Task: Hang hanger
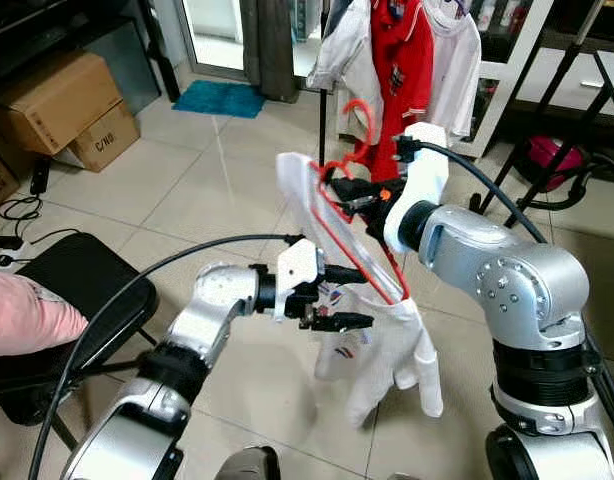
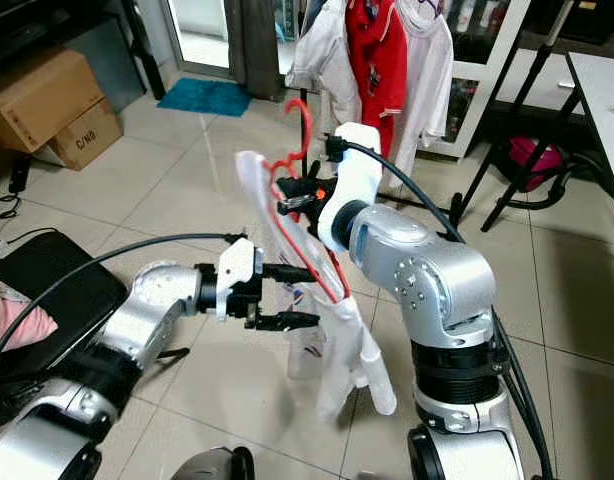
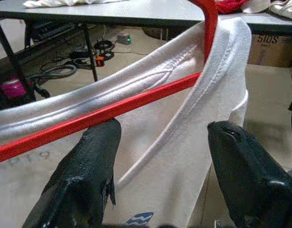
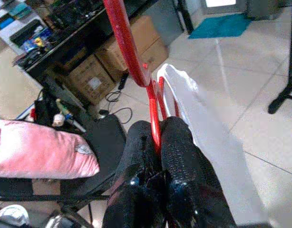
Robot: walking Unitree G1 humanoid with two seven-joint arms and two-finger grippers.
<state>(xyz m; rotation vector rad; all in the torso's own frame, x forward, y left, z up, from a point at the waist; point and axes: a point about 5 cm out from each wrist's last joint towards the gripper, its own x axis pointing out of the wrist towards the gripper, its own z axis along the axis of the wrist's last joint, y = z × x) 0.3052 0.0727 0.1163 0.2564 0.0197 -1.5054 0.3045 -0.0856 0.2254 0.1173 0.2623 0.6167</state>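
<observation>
My left gripper takes hold of the white shirt by its collar edge point(image 3: 160, 142) next, since only that edge stands taut.
A red plastic hanger point(image 1: 355, 205) carries a white shirt point(image 1: 382, 340) that droops toward the floor. My right gripper point(image 1: 339, 190) is shut on the hanger just below its hook, holding it up in front of me; its fingers point(image 4: 177, 156) pinch the red neck point(image 4: 154, 118). My left gripper point(image 1: 353, 297) is open beside the shirt's collar, one finger above and one below. In the left wrist view its fingers point(image 3: 89, 166) stand apart with the red hanger bar point(image 3: 112, 111) and white collar point(image 3: 217, 80) just beyond them.
A clothes rack with a red shirt point(image 1: 399, 70) and white shirts point(image 1: 457, 60) stands ahead. Cardboard boxes point(image 1: 62, 105) sit at the left, a black chair point(image 1: 77, 290) with a pink cushion point(image 1: 22, 315) near left, a table's black legs point(image 1: 547, 130) at the right.
</observation>
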